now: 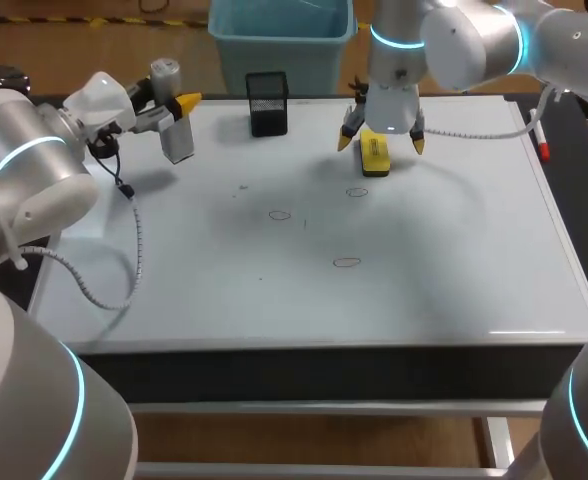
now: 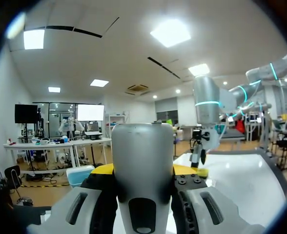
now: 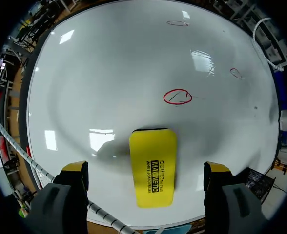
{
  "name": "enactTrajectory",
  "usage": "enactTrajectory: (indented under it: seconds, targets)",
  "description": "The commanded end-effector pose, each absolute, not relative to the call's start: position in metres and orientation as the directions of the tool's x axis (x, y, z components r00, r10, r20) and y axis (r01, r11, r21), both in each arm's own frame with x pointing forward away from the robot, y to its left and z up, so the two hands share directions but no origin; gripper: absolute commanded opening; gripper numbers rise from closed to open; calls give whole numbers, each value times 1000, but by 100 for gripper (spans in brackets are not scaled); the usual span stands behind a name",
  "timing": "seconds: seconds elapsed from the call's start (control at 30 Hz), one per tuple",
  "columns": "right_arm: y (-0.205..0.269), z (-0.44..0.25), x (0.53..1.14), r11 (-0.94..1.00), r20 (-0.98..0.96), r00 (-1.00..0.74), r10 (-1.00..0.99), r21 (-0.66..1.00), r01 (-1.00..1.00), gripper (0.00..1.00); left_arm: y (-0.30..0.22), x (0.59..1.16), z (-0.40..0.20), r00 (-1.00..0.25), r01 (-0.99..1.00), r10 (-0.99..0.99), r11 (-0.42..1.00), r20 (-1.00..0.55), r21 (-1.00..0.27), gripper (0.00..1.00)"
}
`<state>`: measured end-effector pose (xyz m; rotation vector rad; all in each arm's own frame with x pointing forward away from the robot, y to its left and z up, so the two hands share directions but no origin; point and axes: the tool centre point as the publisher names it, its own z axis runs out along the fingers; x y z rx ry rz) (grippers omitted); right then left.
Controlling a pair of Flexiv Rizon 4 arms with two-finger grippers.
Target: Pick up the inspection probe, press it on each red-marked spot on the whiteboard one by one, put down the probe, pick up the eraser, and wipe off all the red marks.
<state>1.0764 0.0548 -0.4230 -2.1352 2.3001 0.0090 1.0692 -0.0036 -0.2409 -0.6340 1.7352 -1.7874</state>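
My right gripper grabs the yellow eraser by its long sides next, leaving the eraser's dark underside free to wipe off the red marks.
My left gripper [image 1: 179,112] is shut on the silver inspection probe [image 1: 177,140], held in the air over the whiteboard's [image 1: 444,280] far left corner. In the left wrist view the probe [image 2: 142,161] fills the gap between the fingers of the left gripper [image 2: 142,171]. The yellow eraser [image 1: 374,154] lies flat at the board's far middle. My right gripper [image 1: 382,140] hangs open just above it. In the right wrist view the eraser [image 3: 153,165] lies between the wide-spread fingers of the right gripper [image 3: 146,170], apart from both. Three red rings [image 3: 177,96] [image 3: 236,73] [image 3: 177,23] mark the board ahead.
A black mesh pen holder [image 1: 268,103] stands at the board's far edge between the two grippers. A red marker [image 1: 543,148] lies along the right edge. The left arm's coiled cable [image 1: 134,250] hangs over the board's left side.
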Motion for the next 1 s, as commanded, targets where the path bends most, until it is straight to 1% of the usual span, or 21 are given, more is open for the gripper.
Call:
enactTrajectory:
  seconds: [0.03, 0.2, 0.23, 0.27, 0.33, 0.37, 0.4, 0.43, 0.47, 0.5, 0.53, 0.57, 0.6, 0.77, 1.0]
  targets:
    - [59, -425, 1082, 66, 7, -66, -998, 8, -998, 100, -6, 1069, -240, -724, 71, -688, -2, -50, -997, 0]
    - [62, -426, 1085, 68, 7, -68, -998, 8, -998, 100, -6, 1069, -240, -724, 71, -688, -2, -50, -997, 0]
    - [62, -426, 1085, 69, 7, -69, -998, 9, -998, 98, -6, 1069, -240, -724, 71, -688, -2, -50, -997, 0]
    - [62, -426, 1085, 71, 5, -71, -997, 10, -997, 89, -6, 1069, -240, -724, 71, -688, -2, -50, -997, 0]
    - [62, -426, 1085, 72, 4, -72, -997, 12, -997, 78, -6, 1069, -240, -724, 71, -688, -2, -50, -997, 0]
    - [62, -426, 1085, 72, 4, -72, -997, 12, -997, 71, -6, 1069, -240, -724, 71, -688, -2, -50, -997, 0]
    - [61, -426, 1084, 73, 5, -73, -997, 14, -997, 53, -6, 1069, -240, -724, 71, -688, -2, -50, -997, 0]
    - [61, -427, 1084, 74, 5, -74, -997, 15, -997, 46, -6, 1069, -240, -724, 71, -688, -2, -50, -997, 0]
    - [61, -427, 1084, 75, 5, -75, -997, 16, -997, 44, -6, 1069, -240, -724, 71, -688, -2, -50, -997, 0]
    - [60, -427, 1084, 76, 6, -75, -997, 17, -997, 38, -6, 1069, -240, -724, 71, -688, -2, -50, -997, 0]
    - [60, -427, 1083, 75, 7, -75, -997, 17, -997, 25, -6, 1069, -240, -724, 71, -688, -2, -50, -997, 0]
    - [59, -426, 1082, 74, 6, -74, -997, 16, -997, 3, -6, 1069, -240, -724, 71, -688, -2, -50, -997, 0]
    - [59, -425, 1082, 73, 4, -73, -997, 15, -997, 0, -6, 1069, -240, -724, 71, -688, -2, -50, -997, 0]
    - [50, -422, 1084, 93, 14, -93, -996, 4, -996, 0, -6, 1069, -240, -724, 71, -688, -2, -50, -997, 0]
    - [27, -401, 1095, 170, 5, -170, -985, -20, -985, 0, -6, 1069, -240, -724, 71, -688, -2, -50, -997, 0]
